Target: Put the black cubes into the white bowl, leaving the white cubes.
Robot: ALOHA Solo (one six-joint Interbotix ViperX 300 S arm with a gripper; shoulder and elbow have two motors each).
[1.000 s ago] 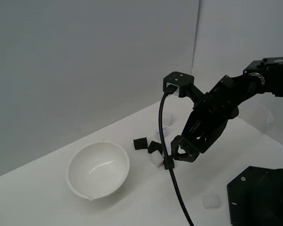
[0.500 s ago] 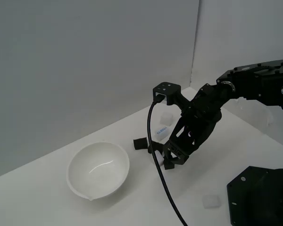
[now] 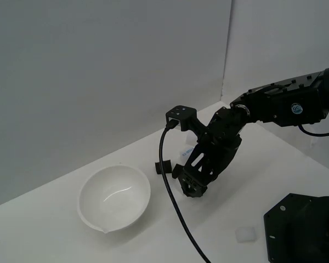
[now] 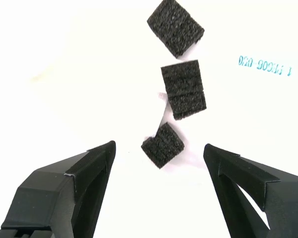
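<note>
I will next grab the nearest black cube by its opposite corners with my gripper, so that I fill the white bowl point(image 3: 114, 197) with black cubes only.
Three black cubes lie close together in the wrist view: a far one point(image 4: 175, 27), a middle one point(image 4: 184, 90) and the nearest one point(image 4: 162, 145). My gripper point(image 4: 159, 148) is open, its fingers point(image 4: 89, 168) spread wide on either side of the nearest black cube without touching it. In the exterior view the gripper point(image 3: 189, 185) hangs low over the cluster and hides most of it; one black cube point(image 3: 162, 167) shows beside it. The white bowl point(image 3: 114, 197) stands empty at the exterior view's left. A white cube's blue-printed label point(image 4: 264, 65) shows near the black cubes.
One white cube point(image 3: 245, 234) lies apart at the front, near a black machine base point(image 3: 304, 227) in the exterior view's lower right corner. A black cable point(image 3: 172, 203) hangs from the wrist down across the table. Grey walls close the back.
The arm has swung toward the exterior view's left and lowered, bringing the open gripper from beside the cluster to right over the black cubes. The cubes and bowl have not moved.
</note>
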